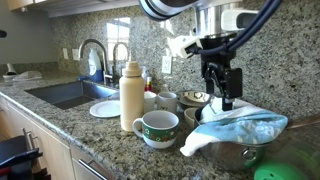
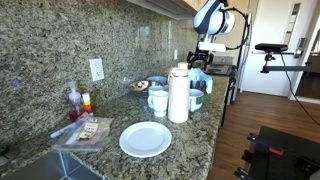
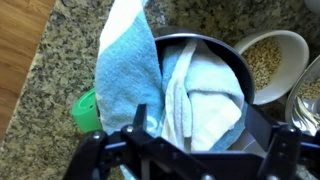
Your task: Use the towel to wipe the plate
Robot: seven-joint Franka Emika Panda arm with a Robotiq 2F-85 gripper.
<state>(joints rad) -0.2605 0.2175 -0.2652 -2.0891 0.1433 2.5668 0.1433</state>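
Observation:
My fingers are above the fold (image 1: 224,113) (image 3: 190,112) in an exterior view, so it isn't time to close yet. My gripper should go down first and then close on the fold.
A light-blue and white towel (image 3: 190,85) lies bunched in a dark bowl (image 3: 218,42), with one end hanging over the rim. It also shows in both exterior views (image 1: 240,128) (image 2: 199,77). My gripper (image 3: 197,125) hangs just above it, open, with a finger on each side of the folded part, holding nothing. The gripper also shows in both exterior views (image 1: 226,97) (image 2: 202,58). The white plate (image 1: 105,109) lies empty on the granite counter near the sink, well away from the gripper. It also shows in an exterior view (image 2: 145,138).
A tall cream bottle (image 1: 131,95) and a green-patterned mug (image 1: 156,128) stand between plate and towel. A white bowl of grains (image 3: 270,55) sits beside the dark bowl. A green lid (image 3: 88,112) lies by the towel. The sink (image 1: 70,93) has a faucet.

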